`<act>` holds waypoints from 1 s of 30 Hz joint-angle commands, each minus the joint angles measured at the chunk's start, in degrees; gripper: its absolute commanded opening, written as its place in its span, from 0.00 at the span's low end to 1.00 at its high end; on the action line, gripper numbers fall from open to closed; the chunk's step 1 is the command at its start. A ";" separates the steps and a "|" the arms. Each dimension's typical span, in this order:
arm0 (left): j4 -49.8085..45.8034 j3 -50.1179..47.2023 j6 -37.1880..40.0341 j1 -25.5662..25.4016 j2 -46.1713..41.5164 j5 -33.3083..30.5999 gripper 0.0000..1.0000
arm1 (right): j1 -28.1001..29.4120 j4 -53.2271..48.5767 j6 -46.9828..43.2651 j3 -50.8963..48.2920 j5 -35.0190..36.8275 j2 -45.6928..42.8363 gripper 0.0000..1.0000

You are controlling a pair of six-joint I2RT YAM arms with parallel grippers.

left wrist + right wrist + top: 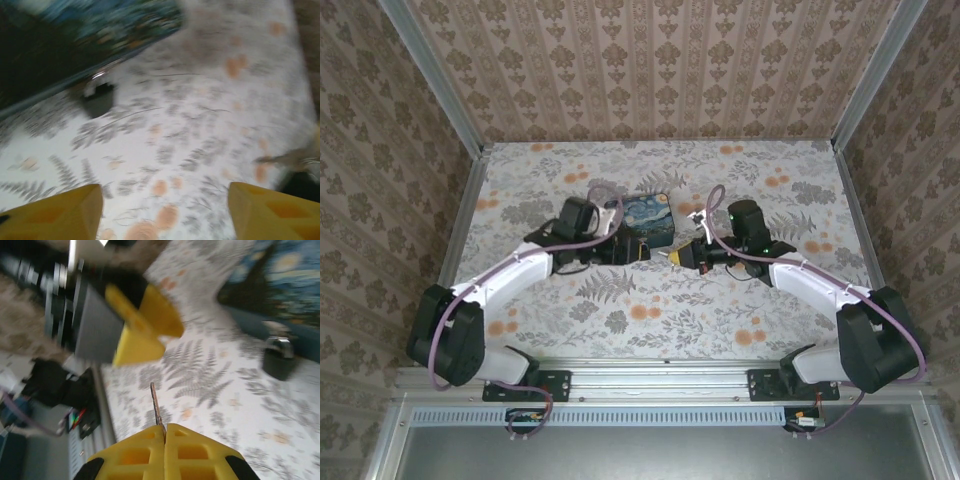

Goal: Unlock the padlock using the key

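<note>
The left gripper should next grab the padlock [97, 97] by the sides of its dark body, so that the padlock's shackle and opposite end stay free and the key can unlock it.
The padlock [97, 97] is a small dark lock with a silvery shackle. It hangs from the clasp on the front of the starry-night box [100, 25], and it also shows in the right wrist view [278, 357]. My left gripper [165, 210] is open, its yellow fingers [65, 212] wide apart with only tabletop between them, well short of the padlock. My right gripper [165, 432] is shut on the key [156, 405], whose thin blade sticks straight out from the pads. From above, the left gripper [635, 250] and the right gripper [678, 255] face each other in front of the box [650, 220].
The left arm's yellow fingers [142, 325] hang close ahead of the key tip in the right wrist view. Metal rails [665, 370] edge the near side of the table, and patterned walls enclose the other sides. Purple cables [715, 215] loop over both wrists.
</note>
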 commanded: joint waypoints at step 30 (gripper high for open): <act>-5.94 19.21 -24.22 -18.02 30.71 -52.35 0.57 | -0.91 -0.30 10.44 -3.58 23.44 -6.76 0.00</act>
